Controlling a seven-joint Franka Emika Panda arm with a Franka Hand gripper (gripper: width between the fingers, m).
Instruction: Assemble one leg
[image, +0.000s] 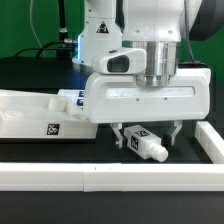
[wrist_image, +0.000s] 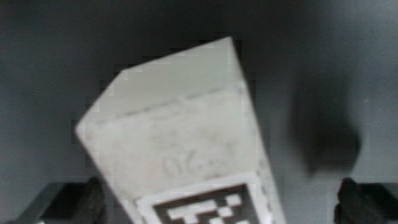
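Note:
I should next use my gripper to grab the leg's flat sides by its tag (image: 140, 141) (wrist_image: 199, 190), where two sides are parallel, because the leg gets narrower toward a round end.
A leg (image: 146, 146), a chunky white peg with a black-and-white tag, lies tilted between my fingers, its narrower round end toward the exterior view's right. In the wrist view the leg (wrist_image: 178, 120) fills the middle, its tag near my jaws. My gripper (image: 148, 135) is low over the dark table and straddles the leg. The jaws stand apart: one finger (wrist_image: 71, 198) is next to the leg, the other finger (wrist_image: 366, 198) has a clear gap to it. The gripper (wrist_image: 217, 202) is open around the leg.
The large flat white panel (image: 30, 115) lies at the exterior view's left, with another tagged white part (image: 74, 98) behind it. A white border rail runs along the front (image: 110, 178) and up the right side (image: 212, 145).

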